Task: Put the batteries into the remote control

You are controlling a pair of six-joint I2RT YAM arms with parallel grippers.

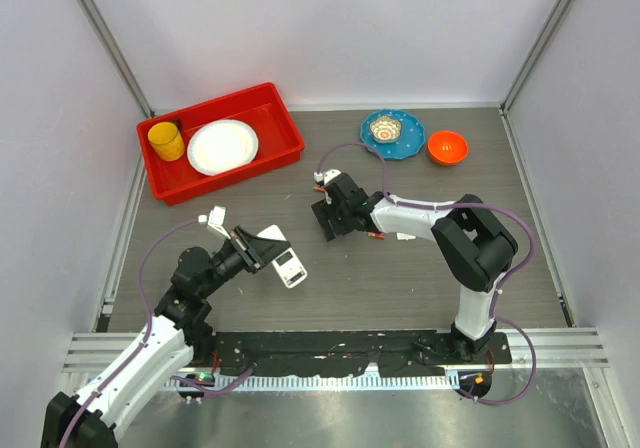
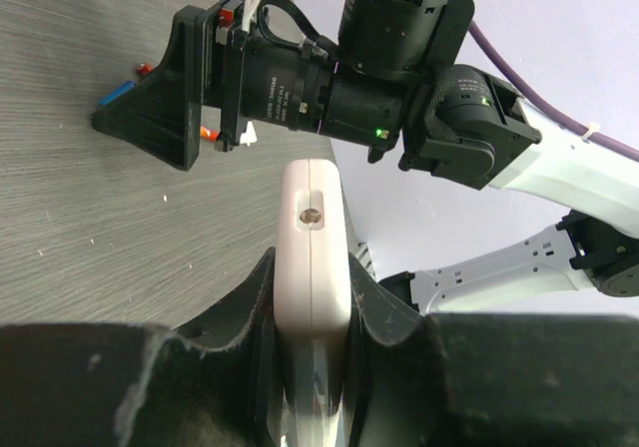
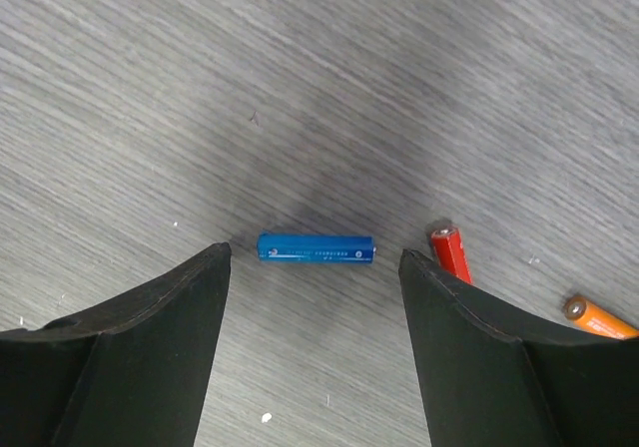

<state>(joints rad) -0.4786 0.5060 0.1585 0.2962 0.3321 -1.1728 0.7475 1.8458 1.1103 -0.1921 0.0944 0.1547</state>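
Observation:
The fingers meet their shadows on the tabletop at both ends of the blue battery, so it is time for the robot's right gripper to close on it.
My left gripper [image 2: 312,272] is shut on the remote control [image 2: 313,237], a white handset held edge-on and sticking out past the fingertips. From above, the remote control [image 1: 290,267] shows at the left gripper [image 1: 262,251] near the table's middle left. The right gripper [image 3: 315,259] hangs open just above the table, with a blue battery [image 3: 316,248] lying crosswise between its fingertips. A red battery [image 3: 451,252] and an orange battery [image 3: 599,317] lie by the right finger. In the top view the right gripper [image 1: 326,220] points left.
A red bin [image 1: 215,102] at the back left holds a yellow cup [image 1: 166,141] and a white plate [image 1: 222,146]. A blue plate [image 1: 408,134] with a small bowl [image 1: 384,126] and an orange bowl [image 1: 447,147] stand at the back right.

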